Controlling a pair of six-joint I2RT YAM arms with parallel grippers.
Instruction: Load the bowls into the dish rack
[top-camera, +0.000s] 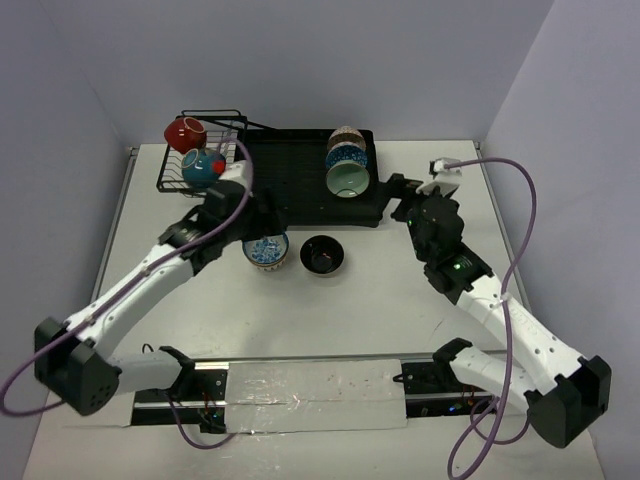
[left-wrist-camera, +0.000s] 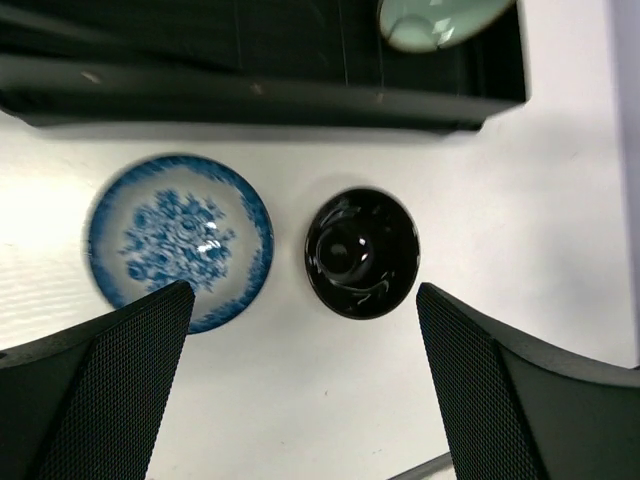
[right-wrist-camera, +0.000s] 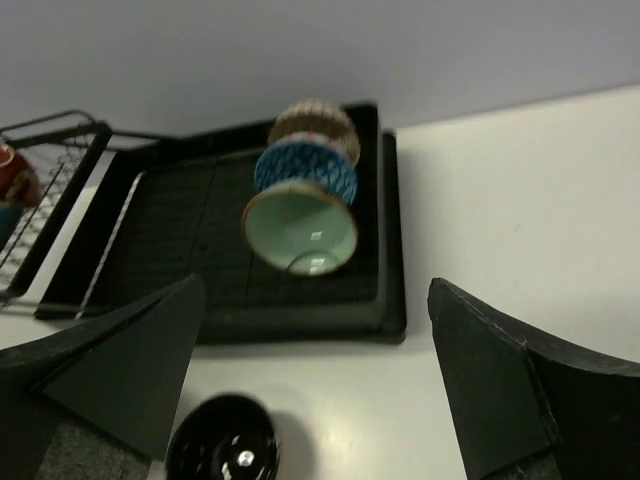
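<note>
My left gripper needs to grab the black bowl's rim (top-camera: 302, 254) next, on the side facing the floral bowl. The black bowl's opposite rim then stays free to stand in the tray (top-camera: 295, 175).
The dish rack's black ridged tray (top-camera: 295, 175) lies at the back, with its wire basket (top-camera: 228, 128) at the left end. The basket holds a red bowl (top-camera: 185, 132) and a teal bowl (top-camera: 203, 168). A brown-patterned bowl (top-camera: 345, 136) and a blue bowl with a pale green inside (top-camera: 347, 174) stand on edge in the tray. A blue-and-white floral bowl (top-camera: 266, 251) and a black bowl (top-camera: 323, 255) sit on the table in front of the tray. My left gripper (top-camera: 265, 228) hovers open above them (left-wrist-camera: 305, 400). My right gripper (top-camera: 403, 200) is open and empty at the tray's right end (right-wrist-camera: 315, 390).
White walls close in the table on the left, back and right. A taped rail (top-camera: 320, 385) runs along the near edge between the arm bases. Purple cables (top-camera: 525, 210) loop beside each arm.
</note>
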